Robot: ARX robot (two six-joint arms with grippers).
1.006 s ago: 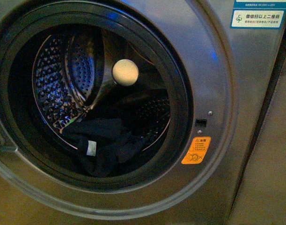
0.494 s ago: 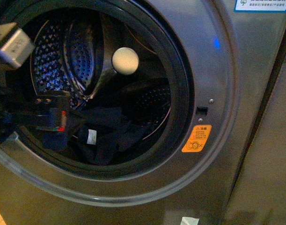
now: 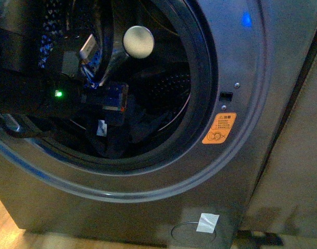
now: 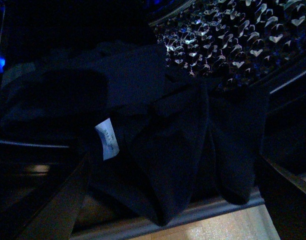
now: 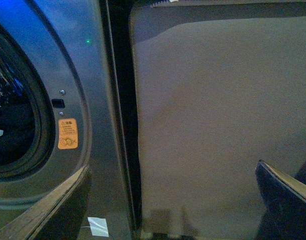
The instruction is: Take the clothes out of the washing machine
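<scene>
The dark navy clothes [image 3: 119, 140] need to be collected from the washing machine [image 3: 241, 171], so my left gripper should grab them by the bunched fold beside the white label next.
The grey washing machine [image 3: 241, 171] stands with its round porthole [image 3: 197, 78] open, a cream knob [image 3: 138, 41] inside and an orange sticker [image 3: 219, 128] beside the rim. The dark navy clothes [image 3: 119, 140] lie low at the front of the drum, white label [image 3: 101, 127] showing. My left arm [image 3: 54, 93] reaches into the drum from the left. In the left wrist view my left gripper [image 4: 173, 210] is open just above the clothes [image 4: 178, 145] and their label [image 4: 105, 139], touching nothing. My right gripper [image 5: 170, 210] is open and empty outside the machine [image 5: 77, 75].
The perforated steel drum wall [image 4: 233, 35] is behind the clothes. A beige panel [image 5: 218, 115] stands right of the machine, across a dark gap [image 5: 117, 100]. A white tape patch [image 3: 207, 222] and a round cover [image 3: 192, 231] sit low on the front. Wooden floor [image 3: 5, 223] lies below.
My left arm has moved from the porthole's left edge further into the drum, over the clothes. The front view has dropped lower, and the machine's base and floor now show.
</scene>
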